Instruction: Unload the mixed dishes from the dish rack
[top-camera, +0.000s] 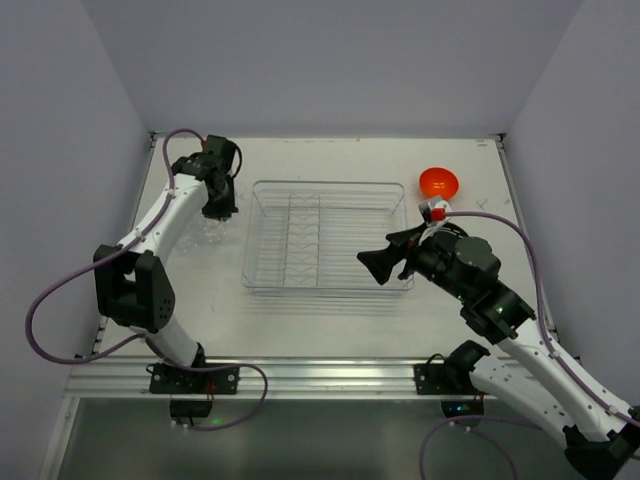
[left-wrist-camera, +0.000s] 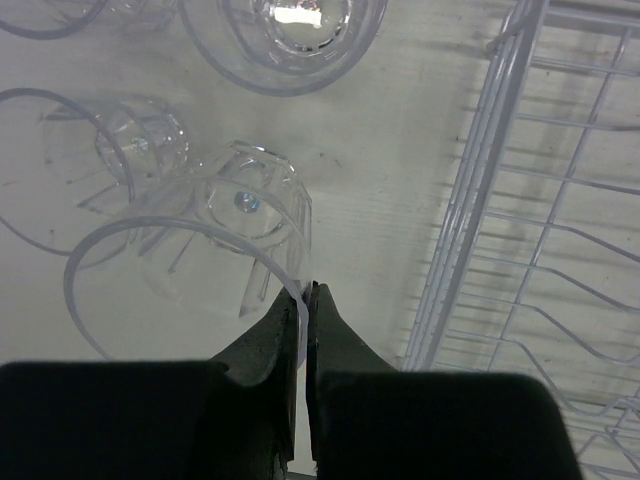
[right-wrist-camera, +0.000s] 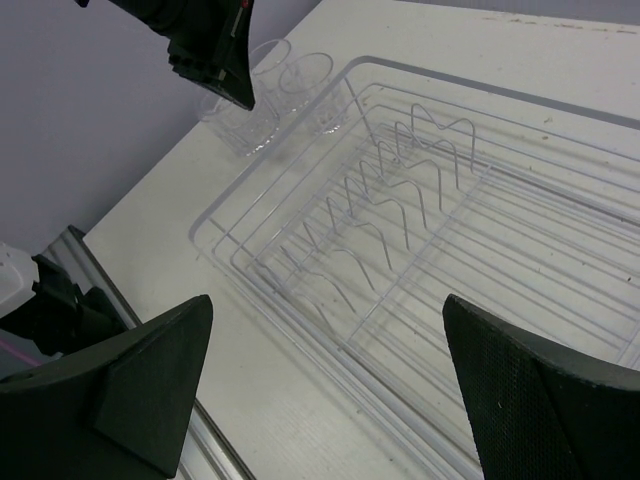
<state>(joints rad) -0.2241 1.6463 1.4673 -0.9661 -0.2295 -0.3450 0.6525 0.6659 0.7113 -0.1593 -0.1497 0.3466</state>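
The clear tumbler should stay held in my left gripper from here until I lower it about 7 cm to the table and move it about 2 cm back toward my base. It hangs above the table close to the other tumblers and would drop if released now, so it's too early to let go.
The clear dish rack (top-camera: 330, 235) sits mid-table with nothing in it. My left gripper (top-camera: 221, 207) is just left of the rack, shut on the rim of a clear tumbler (left-wrist-camera: 200, 260), with the rim pinched between the fingertips (left-wrist-camera: 304, 290). Three more tumblers (left-wrist-camera: 290, 40) stand beside it on the table. The orange-red bowl (top-camera: 438, 183) rests on the table past the rack's far right corner. My right gripper (top-camera: 385, 262) hovers over the rack's near right part, wide open and empty (right-wrist-camera: 330, 370). The two plates are out of view.
The rack's wire wall (left-wrist-camera: 480, 200) runs close to the right of the held tumbler. The tumbler cluster (right-wrist-camera: 300, 90) and my left gripper (right-wrist-camera: 210, 40) show beyond the rack's far corner in the right wrist view. Grey walls enclose the table.
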